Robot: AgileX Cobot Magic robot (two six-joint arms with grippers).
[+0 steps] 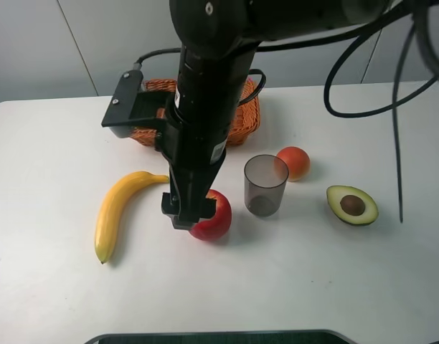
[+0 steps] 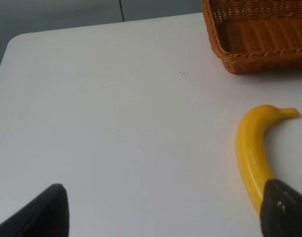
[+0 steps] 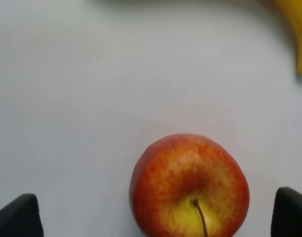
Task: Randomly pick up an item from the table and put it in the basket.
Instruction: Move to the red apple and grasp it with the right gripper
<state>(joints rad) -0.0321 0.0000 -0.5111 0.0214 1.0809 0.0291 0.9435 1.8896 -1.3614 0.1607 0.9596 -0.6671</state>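
Observation:
My right gripper should take hold of the red apple [image 1: 218, 215] by its round sides next. Then the apple goes in the basket [image 1: 244, 115].
The red apple [image 1: 218, 215] with yellowish streaks and a brown stem lies on the white table [image 1: 62, 143], in front of the wicker basket [image 1: 244, 115]. My right gripper [image 1: 194, 215] hangs straight down over the apple's left side. In the right wrist view the apple [image 3: 188, 182] sits between the two wide-apart fingertips [image 3: 18, 217], so this gripper [image 3: 158, 212] is open and not touching it. My left gripper [image 2: 161, 217] is open and empty above bare table, with the basket [image 2: 259, 34] beyond it. It does not show in the high view.
A yellow banana [image 1: 119, 208] lies left of the apple and also shows in the left wrist view [image 2: 252, 148]. A grey translucent cup [image 1: 265, 185] stands just right of the apple. A small orange-red fruit [image 1: 294, 162] and a halved avocado [image 1: 352, 204] lie further right.

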